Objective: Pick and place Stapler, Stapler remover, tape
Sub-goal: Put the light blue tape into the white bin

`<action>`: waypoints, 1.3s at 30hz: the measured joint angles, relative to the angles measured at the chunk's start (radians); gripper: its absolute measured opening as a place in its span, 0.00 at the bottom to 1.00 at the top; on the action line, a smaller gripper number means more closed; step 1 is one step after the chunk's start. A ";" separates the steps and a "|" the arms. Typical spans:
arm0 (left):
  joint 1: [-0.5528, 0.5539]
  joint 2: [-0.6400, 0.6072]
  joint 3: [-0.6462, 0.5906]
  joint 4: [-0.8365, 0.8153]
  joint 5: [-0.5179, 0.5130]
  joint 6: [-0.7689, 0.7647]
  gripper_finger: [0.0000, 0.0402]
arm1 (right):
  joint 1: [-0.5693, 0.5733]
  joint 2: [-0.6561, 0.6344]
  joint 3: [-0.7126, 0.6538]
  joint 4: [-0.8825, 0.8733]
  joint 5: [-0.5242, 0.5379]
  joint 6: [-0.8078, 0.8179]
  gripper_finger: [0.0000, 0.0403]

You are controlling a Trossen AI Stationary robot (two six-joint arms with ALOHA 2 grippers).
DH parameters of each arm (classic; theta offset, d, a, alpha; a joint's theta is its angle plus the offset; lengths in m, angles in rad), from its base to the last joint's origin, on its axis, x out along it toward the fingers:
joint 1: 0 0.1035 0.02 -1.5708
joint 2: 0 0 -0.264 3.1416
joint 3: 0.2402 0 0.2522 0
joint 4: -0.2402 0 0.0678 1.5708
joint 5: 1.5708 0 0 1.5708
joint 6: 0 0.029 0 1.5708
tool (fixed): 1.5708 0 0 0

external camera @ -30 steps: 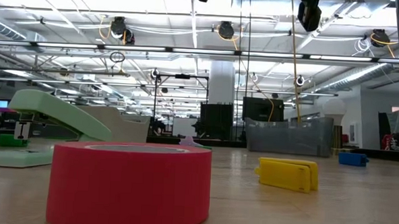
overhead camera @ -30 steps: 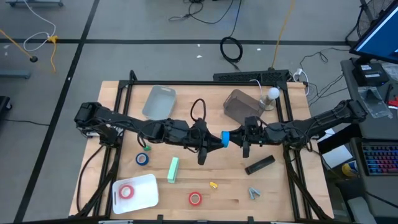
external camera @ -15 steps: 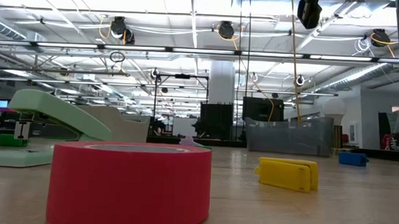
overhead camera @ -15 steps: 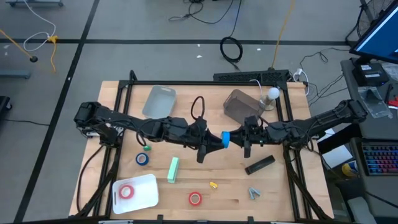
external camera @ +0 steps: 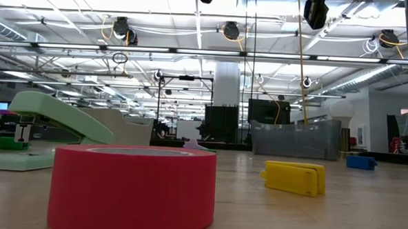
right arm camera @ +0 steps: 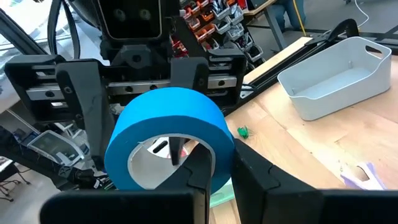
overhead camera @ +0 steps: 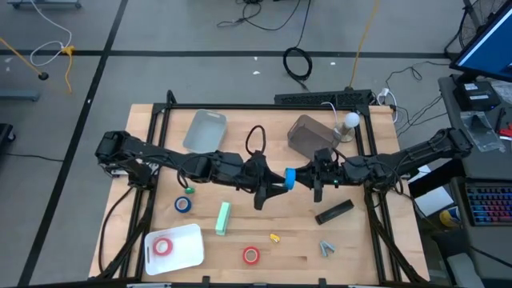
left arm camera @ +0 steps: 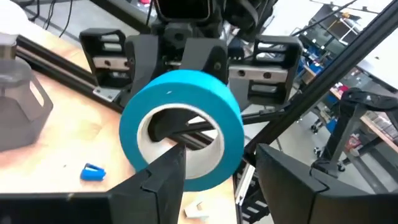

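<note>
I need to grab the blue roll of tape by its ring side (overhead camera: 290, 178) with my left gripper next, so I can put it away in the white tray (overhead camera: 187, 245).
A blue roll of tape (overhead camera: 290, 178) with a white core hangs in the air over the table's middle, between both grippers. My right gripper (right arm camera: 221, 168) comes from the right and is shut on it. My left gripper (left arm camera: 217, 168) comes from the left and is open, with one finger (left arm camera: 166, 177) at the core and the other (left arm camera: 283, 180) outside, apart from the roll. On the table lie a second blue roll (overhead camera: 183, 205), a red roll (overhead camera: 251, 255), a red roll (overhead camera: 162, 246) on a white tray, a green stapler (overhead camera: 223, 218), a black stapler (overhead camera: 334, 212) and a metal stapler remover (overhead camera: 326, 248). My right gripper holds the blue roll by its wall (right arm camera: 217, 146), on the side nearest to it. One finger (right arm camera: 199, 165) is inside the white core and the other (right arm camera: 252, 174) is outside. The fingers come level from the table's right. The roll stands on edge, lifted clear of the table.
A pale grey bin (overhead camera: 205, 130) and a dark clear bin (overhead camera: 308, 136) stand toward the far edge. A small yellow piece (overhead camera: 275, 238) and a small green piece (overhead camera: 189, 190) lie on the wood. Black frame rails run along the table's left, right and far sides.
</note>
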 joint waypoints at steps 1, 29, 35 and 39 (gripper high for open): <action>0.000 0.000 0.000 0.007 -0.004 0.002 0.49 | -0.003 0.000 0.000 0.001 0.000 0.000 0.08; 0.035 0.035 0.000 0.064 0.062 0.034 0.10 | -0.032 0.007 -0.001 -0.012 -0.010 0.006 0.09; 0.034 0.035 0.000 0.062 0.065 0.030 0.10 | -0.032 0.007 -0.001 -0.010 -0.024 0.001 0.09; 0.033 0.035 0.000 0.062 0.064 0.033 0.10 | -0.032 0.007 -0.001 -0.009 -0.024 0.000 0.14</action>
